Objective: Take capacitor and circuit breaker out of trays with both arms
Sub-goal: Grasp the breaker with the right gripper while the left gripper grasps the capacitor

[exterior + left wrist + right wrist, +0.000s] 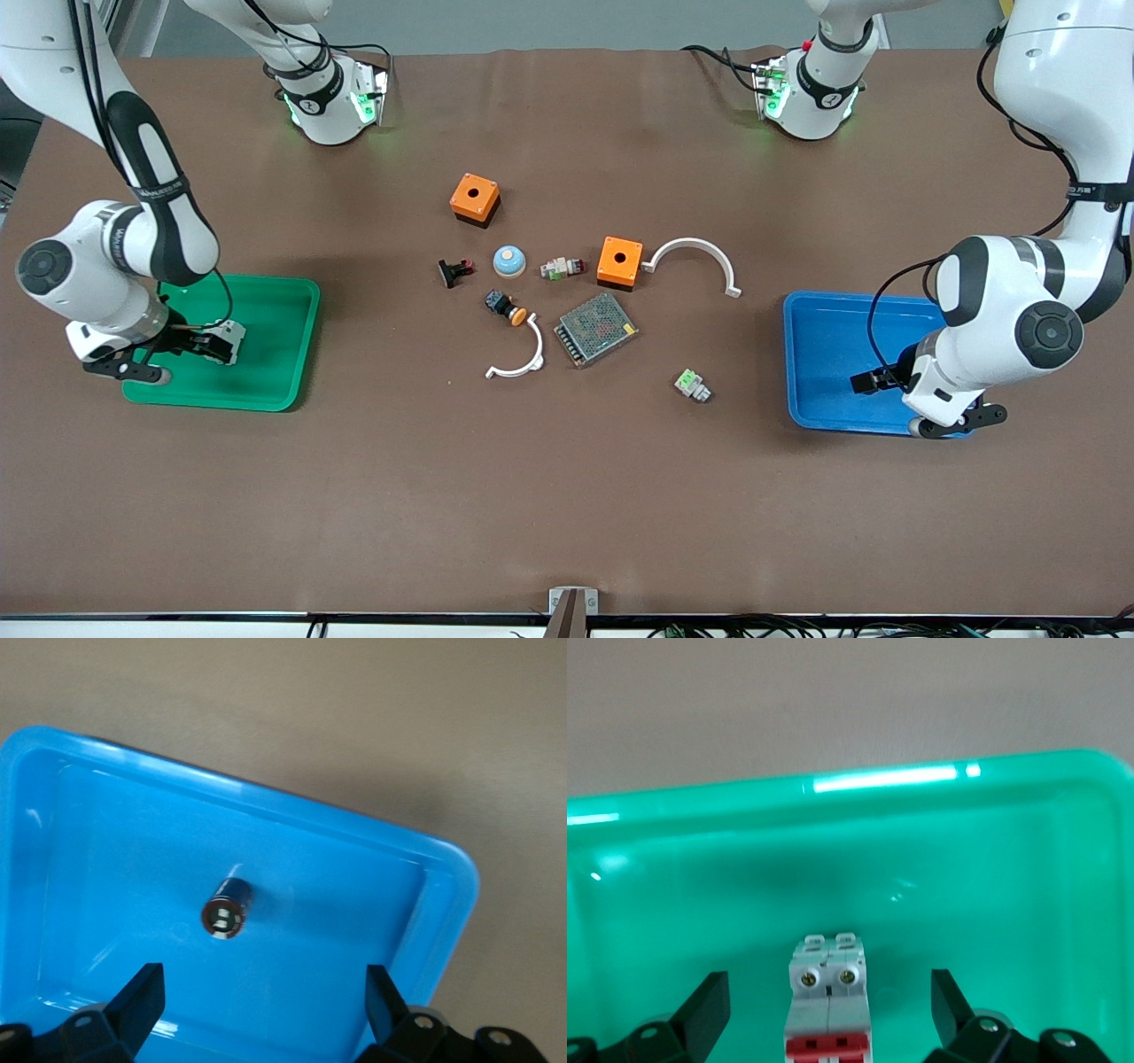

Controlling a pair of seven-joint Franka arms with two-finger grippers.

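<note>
In the right wrist view, my right gripper's fingers are still above and short of the breaker's red levers, so it should move about 3 cm along the breaker toward them and lower about 1 cm next, before closing on the breaker.
The breaker (828, 1005), a white-grey block with two red levers, lies on the floor of the green tray (992, 859). My right gripper (828, 992) is open around it, with both fingers clear of its sides. In the front view the breaker (229, 341) lies in the green tray (283, 354) beside the right gripper (202, 344). The capacitor (227, 908), a tiny dark cylinder, stands upright in the blue tray (354, 842). My left gripper (263, 1010) is open and empty above it. In the front view the left gripper (873, 381) hangs over the blue tray (824, 346); the capacitor is hidden there.
Between the trays lie two orange boxes (475, 198) (619, 260), a blue dome button (509, 260), a black part with red tip (454, 271), a black button with orange cap (506, 307), two white arcs (695, 259) (521, 354), a grey mesh box (596, 329) and two white blocks with green parts.
</note>
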